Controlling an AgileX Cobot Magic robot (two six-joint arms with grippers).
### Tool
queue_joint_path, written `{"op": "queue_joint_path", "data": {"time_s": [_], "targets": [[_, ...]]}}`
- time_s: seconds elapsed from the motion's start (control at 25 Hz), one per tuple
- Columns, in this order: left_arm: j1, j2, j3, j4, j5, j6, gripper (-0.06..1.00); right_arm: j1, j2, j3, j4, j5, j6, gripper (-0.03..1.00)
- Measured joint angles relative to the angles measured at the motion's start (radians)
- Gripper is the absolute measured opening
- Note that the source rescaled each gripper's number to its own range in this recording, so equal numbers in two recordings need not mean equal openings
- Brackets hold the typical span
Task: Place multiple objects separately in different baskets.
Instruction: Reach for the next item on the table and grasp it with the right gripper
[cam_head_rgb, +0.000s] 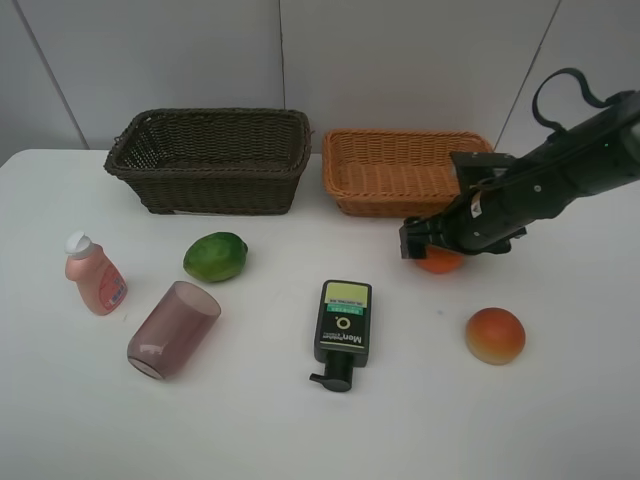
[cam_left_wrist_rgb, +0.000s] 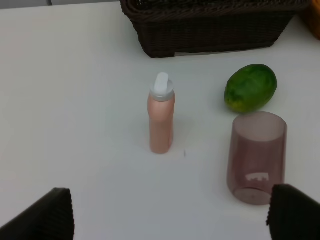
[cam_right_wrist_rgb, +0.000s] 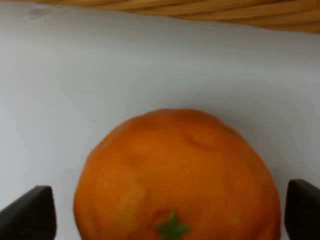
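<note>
My right gripper should take hold of the orange (cam_head_rgb: 440, 263) by its rounded sides next, so it can put it in the tan basket (cam_head_rgb: 395, 190).
My right gripper (cam_head_rgb: 432, 247) stands open low over the table, its fingers on either side of the orange (cam_head_rgb: 440, 263) (cam_right_wrist_rgb: 175, 170), just in front of the tan basket (cam_head_rgb: 395, 190) (cam_right_wrist_rgb: 210, 12). My left gripper (cam_left_wrist_rgb: 170, 215) is open and empty, out of the exterior view, hanging above the table short of the upright pink bottle (cam_left_wrist_rgb: 161, 120) (cam_head_rgb: 95, 278). The purple cup (cam_head_rgb: 173, 330) (cam_left_wrist_rgb: 256, 157) lies on its side beside the green fruit (cam_head_rgb: 215, 256) (cam_left_wrist_rgb: 250, 87). The dark pump bottle (cam_head_rgb: 343, 322) lies flat at centre. The peach-like fruit (cam_head_rgb: 495, 335) sits at the right front. Both baskets look empty.
The dark brown basket (cam_head_rgb: 210, 185) (cam_left_wrist_rgb: 210, 30) stands at the back left, next to the tan one. The white table (cam_head_rgb: 300, 430) ends against a pale wall behind the baskets.
</note>
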Motion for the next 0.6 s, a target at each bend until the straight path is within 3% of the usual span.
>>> {"op": "queue_joint_path", "data": {"time_s": [0.24,0.28,0.32,0.36,0.4,0.6], "targets": [[0.000,0.000,0.000,0.000,0.000,0.000,1.00,-0.001,0.031,0.000,0.000,-0.026,0.000,0.95],[0.000,0.000,0.000,0.000,0.000,0.000,1.00,-0.001,0.033,0.000,-0.003,-0.028,0.000,0.90],[0.000,0.000,0.000,0.000,0.000,0.000,1.00,-0.002,0.033,0.000,-0.003,-0.030,0.000,0.77],[0.000,0.000,0.000,0.000,0.000,0.000,1.00,-0.002,0.035,0.000,-0.003,-0.030,0.000,0.60],[0.000,0.000,0.000,0.000,0.000,0.000,1.00,-0.002,0.036,0.000,-0.003,-0.031,0.000,0.33],[0.000,0.000,0.000,0.000,0.000,0.000,1.00,-0.002,0.037,0.000,-0.005,-0.030,0.000,0.32]]}}
